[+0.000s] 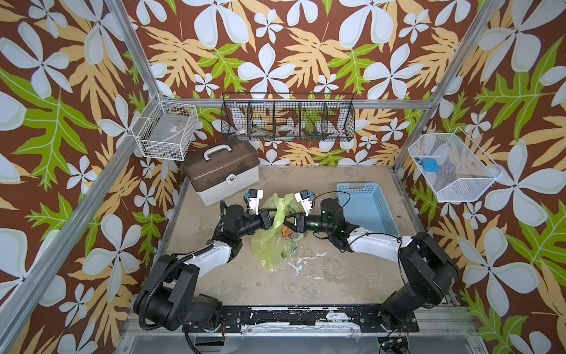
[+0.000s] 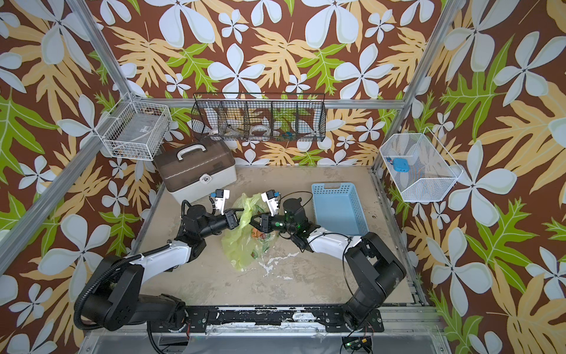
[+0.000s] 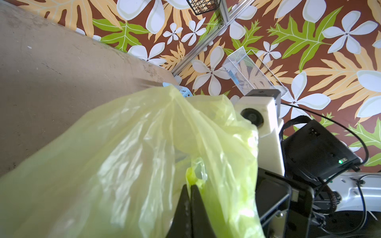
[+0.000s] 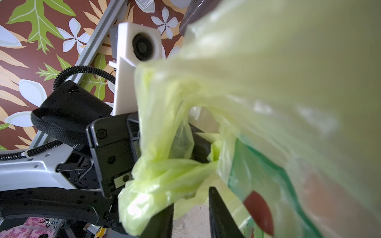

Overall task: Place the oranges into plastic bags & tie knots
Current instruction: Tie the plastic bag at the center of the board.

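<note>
My right gripper should next grab the bag's bunched top plastic to tie the knot, leaving my left gripper the twisted piece of plastic.
The yellow-green plastic bag (image 1: 269, 245) (image 2: 239, 245) lies in the middle of the table with its top pulled up between both arms. A printed packet (image 1: 288, 234) (image 2: 259, 235) shows dimly through the film. My left gripper (image 3: 190, 186) (image 1: 275, 212) is shut on a twisted strip of the bag's top. In the right wrist view, a bunched knot of plastic (image 4: 165, 171) rests against one finger of my right gripper (image 4: 190, 204) (image 1: 286, 222). That gripper is open, and bare table shows between its fingers. The bag (image 4: 268, 92) fills most of that view.
A light-blue slotted basket (image 1: 367, 208) stands behind the right arm. A white box with a brown lid (image 1: 220, 171) sits at the back left. Wire baskets (image 1: 288, 122) hang on the walls. Bare table (image 1: 291, 282) lies in front of the bag.
</note>
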Robot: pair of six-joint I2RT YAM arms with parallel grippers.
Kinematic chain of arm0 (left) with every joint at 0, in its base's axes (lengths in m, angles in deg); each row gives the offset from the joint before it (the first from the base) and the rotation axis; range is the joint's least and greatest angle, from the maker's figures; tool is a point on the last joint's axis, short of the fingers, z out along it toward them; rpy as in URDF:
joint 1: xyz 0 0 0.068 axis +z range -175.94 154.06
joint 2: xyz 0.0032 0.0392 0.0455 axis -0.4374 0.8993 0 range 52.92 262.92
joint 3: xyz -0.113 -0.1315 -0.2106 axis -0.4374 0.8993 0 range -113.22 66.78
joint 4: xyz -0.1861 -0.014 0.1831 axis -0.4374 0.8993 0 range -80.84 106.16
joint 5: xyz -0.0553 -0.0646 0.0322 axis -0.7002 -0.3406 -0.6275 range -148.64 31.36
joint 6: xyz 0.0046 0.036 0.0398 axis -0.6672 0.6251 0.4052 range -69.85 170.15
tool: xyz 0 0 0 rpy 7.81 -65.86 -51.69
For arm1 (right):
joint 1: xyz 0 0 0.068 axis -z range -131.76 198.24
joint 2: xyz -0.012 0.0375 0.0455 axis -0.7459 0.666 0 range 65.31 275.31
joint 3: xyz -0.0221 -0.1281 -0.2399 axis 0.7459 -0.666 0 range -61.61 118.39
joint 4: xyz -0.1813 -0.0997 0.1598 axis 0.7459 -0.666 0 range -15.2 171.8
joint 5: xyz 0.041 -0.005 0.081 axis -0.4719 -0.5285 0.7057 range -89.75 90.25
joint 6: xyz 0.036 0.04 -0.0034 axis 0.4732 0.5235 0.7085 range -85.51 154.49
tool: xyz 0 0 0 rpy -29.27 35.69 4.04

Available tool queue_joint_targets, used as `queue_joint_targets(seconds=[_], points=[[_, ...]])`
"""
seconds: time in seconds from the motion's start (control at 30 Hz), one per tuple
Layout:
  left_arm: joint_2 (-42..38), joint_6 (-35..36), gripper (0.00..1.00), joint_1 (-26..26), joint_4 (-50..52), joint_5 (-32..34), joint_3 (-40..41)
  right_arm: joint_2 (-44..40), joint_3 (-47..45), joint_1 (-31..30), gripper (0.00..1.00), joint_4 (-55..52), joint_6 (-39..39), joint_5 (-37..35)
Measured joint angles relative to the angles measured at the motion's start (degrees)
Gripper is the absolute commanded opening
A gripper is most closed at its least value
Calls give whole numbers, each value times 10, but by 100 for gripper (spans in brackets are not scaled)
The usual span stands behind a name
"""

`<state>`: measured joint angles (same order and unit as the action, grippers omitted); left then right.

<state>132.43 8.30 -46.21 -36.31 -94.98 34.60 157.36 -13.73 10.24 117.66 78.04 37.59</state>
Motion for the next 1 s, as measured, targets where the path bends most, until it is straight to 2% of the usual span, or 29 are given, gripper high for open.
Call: queue_joint_targets(seconds=[0.3,0.83,1.0], points=[[7,4,0,0,6,-2,-4,-26,-87,-6,34,-2,-5,-13],[10,4,0,0,6,-6,-4,8,-24,-22,36,80,23,-19],[10,4,0,0,5,-2,-4,24,-2,-23,29,87,28,-17]])
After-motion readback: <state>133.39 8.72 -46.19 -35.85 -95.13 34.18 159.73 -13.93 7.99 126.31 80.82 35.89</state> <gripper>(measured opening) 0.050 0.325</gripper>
